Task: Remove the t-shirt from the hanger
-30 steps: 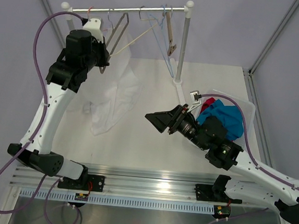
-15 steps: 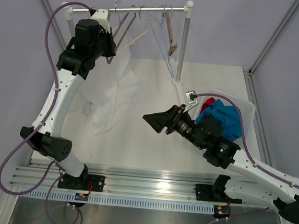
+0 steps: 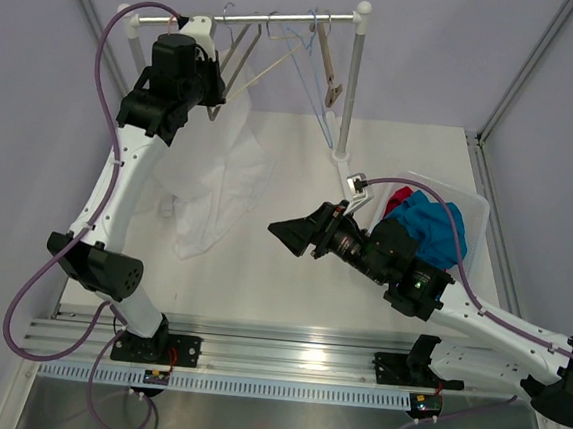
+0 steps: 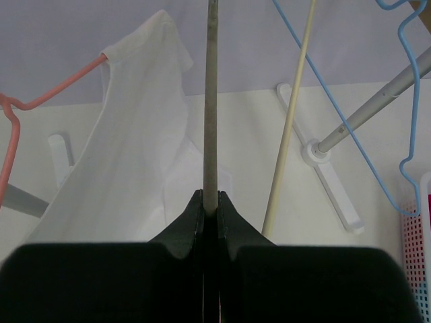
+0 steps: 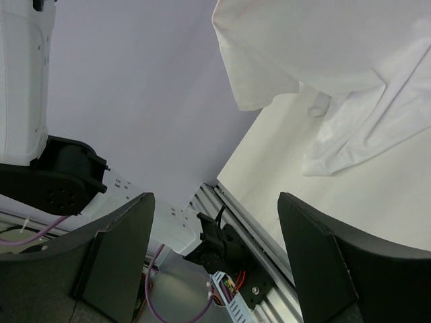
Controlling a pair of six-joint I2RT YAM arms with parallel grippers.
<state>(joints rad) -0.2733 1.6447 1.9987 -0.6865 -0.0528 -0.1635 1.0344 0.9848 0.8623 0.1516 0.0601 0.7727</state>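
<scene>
The grey hanger's hook sits over the rail, so the grey hanger would remain hanging there. It is time for my left gripper to open now.
The white t-shirt [image 3: 214, 178] hangs from near the rail and spreads over the table's left part. In the left wrist view its top [image 4: 145, 87] meets a pink wire hanger [image 4: 54, 91]. My left gripper [image 3: 215, 88] is raised close under the rail and shut on the bar of a grey hanger [image 3: 235, 54]; the bar [image 4: 211, 101] runs up from between the closed jaws [image 4: 211, 202]. My right gripper [image 3: 290, 233] is open and empty above the table's middle, pointing left at the shirt, which fills the top of the right wrist view [image 5: 323, 54]; both jaws [image 5: 215, 256] stand wide apart.
The rail [image 3: 274, 18] rests on a grey post [image 3: 350, 80] and carries a cream hanger [image 3: 269, 72], a blue wire hanger [image 3: 313, 86] and a wooden hanger [image 3: 326, 67]. A clear bin [image 3: 475, 206] at the right holds blue and red clothes.
My left arm has swung right, carrying the grey hanger closer to the rail. My right gripper has drifted a little left towards the shirt, still open.
</scene>
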